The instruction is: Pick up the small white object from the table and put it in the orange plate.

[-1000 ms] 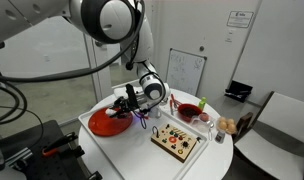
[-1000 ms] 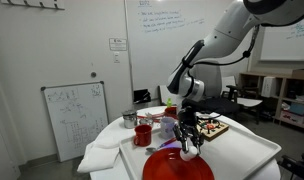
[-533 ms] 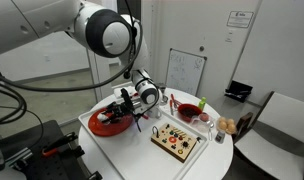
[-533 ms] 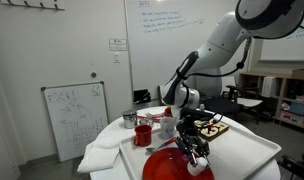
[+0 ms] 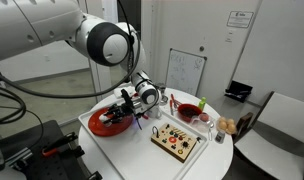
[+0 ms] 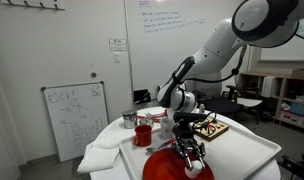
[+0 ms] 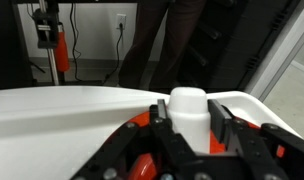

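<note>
My gripper should open: the small white object, held upright low over the orange plate, would rest on it.
My gripper point(image 7: 189, 120) is shut on the small white object point(image 7: 188, 112), a whitish upright piece held between the two black fingers point(image 7: 160, 122). The orange plate point(image 7: 142, 165) lies right beneath the jaws in the wrist view. In both exterior views the gripper point(image 5: 120, 110) point(image 6: 189, 155) hangs low over the orange plate point(image 5: 104, 127) point(image 6: 167, 168), near the table's edge. The white object is plain to see in both exterior views. Whether it touches the plate I cannot tell.
A wooden board with buttons point(image 5: 178, 141) lies beside the plate. A deep red bowl point(image 5: 190, 111) stands behind the board. A red mug point(image 6: 143, 135) and a small grey cup point(image 6: 129, 119) stand on the round white table point(image 5: 217, 160). A whiteboard point(image 6: 75, 118) stands beside it.
The gripper has moved lower and further over the orange plate with the white object held in it.
</note>
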